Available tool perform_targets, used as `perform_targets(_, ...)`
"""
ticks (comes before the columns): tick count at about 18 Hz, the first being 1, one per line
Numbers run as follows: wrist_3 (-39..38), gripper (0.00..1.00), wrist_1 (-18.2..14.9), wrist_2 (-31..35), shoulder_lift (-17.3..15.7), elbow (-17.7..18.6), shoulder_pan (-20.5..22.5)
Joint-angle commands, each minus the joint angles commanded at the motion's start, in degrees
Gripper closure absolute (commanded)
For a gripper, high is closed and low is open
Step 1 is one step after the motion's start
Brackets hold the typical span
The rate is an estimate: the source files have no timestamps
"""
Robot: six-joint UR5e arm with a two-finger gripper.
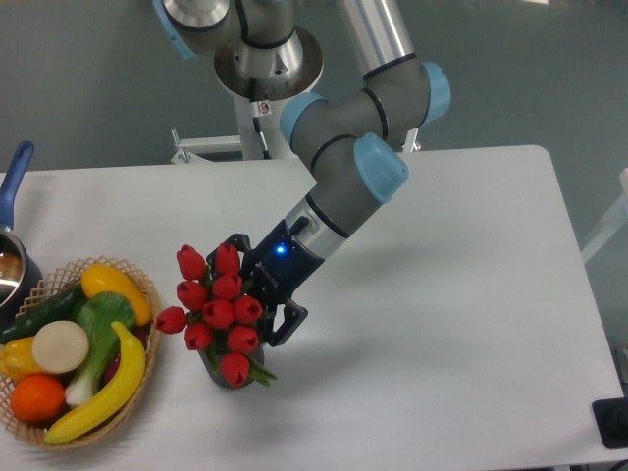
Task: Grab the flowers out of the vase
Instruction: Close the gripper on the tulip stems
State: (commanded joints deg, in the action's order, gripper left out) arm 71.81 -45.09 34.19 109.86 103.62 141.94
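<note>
The gripper grips the flowers (pixel 217 312) by their stems just under the red buds next, to lift the flowers out of the dark vase.
The flowers (pixel 217 312), a bunch of red tulip buds with green leaves, stand in the vase (pixel 213 370). Only a dark sliver of the vase shows under the buds. My gripper (pixel 259 287) is open and comes in from the right, level with the buds. One finger is behind the upper buds and the other is by the lower right buds. The jaws stand apart, with the right side of the bunch at or between them. I cannot tell whether they touch the flowers.
A wicker basket (pixel 139 285) with fruit and vegetables stands just left of the flowers. A pot with a blue handle (pixel 16 169) is at the left edge. The arm's base stands at the table's back.
</note>
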Motion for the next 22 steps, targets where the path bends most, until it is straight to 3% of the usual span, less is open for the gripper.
perform_targets(3,0.0,0.39,-0.1,0.2,-0.3,0.0,0.0)
perform_targets(6,-0.1,0.45,-0.1,0.1,-0.4,0.1,0.0)
perform_targets(12,-0.4,0.52,-0.1,-0.1,-0.4,0.4,0.4)
perform_targets(17,-0.3,0.52,-0.1,-0.2,-0.5,0.9,0.8)
perform_targets(22,-0.1,0.57,0.0,-3.3,-0.5,1.6,1.1)
